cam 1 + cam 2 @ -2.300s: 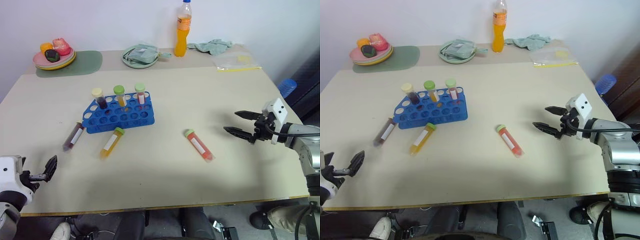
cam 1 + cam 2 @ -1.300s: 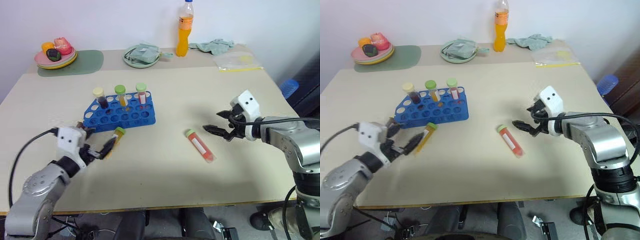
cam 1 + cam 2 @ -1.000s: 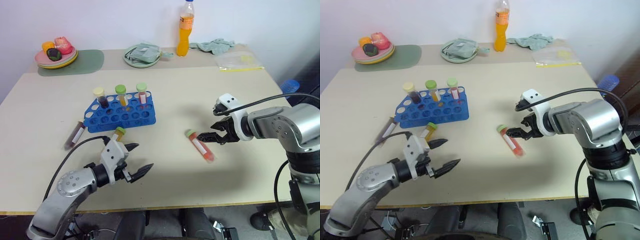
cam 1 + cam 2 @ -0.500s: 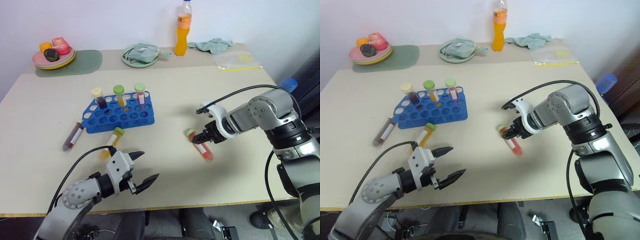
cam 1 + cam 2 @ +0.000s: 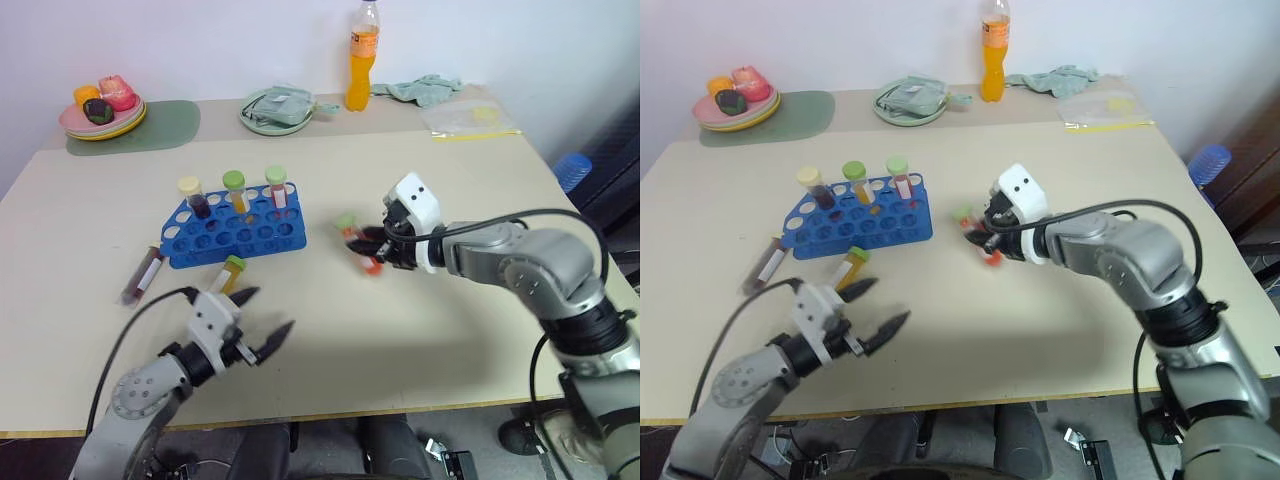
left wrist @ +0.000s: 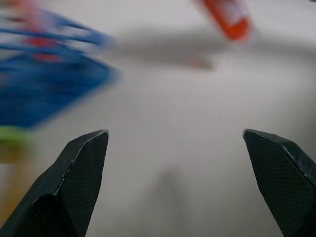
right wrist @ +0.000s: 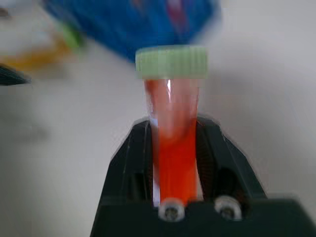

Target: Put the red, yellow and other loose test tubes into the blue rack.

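My right gripper should keep holding the red test tube and move it about 12 cm across, toward the blue rack, and about 5 cm down before letting go, because the tube hangs short of the rack.
My right gripper is shut on the red test tube, which has a green cap, and holds it tilted above the table just right of the blue rack. In the right wrist view the red test tube stands between the fingers, cap outward. Three capped tubes stand in the rack's back row. The yellow test tube lies in front of the rack and the dark purple tube lies to its left. Near the front edge, beside the yellow tube, my left gripper is open and empty.
Along the far edge stand an orange drink bottle, a pale green plate with a cloth, a plate of fruit on a green mat, a crumpled cloth and a plastic bag.
My right gripper shut on the red tube, lifted it off the table and carried it left toward the rack. My left gripper drew back a little to the left, still open.
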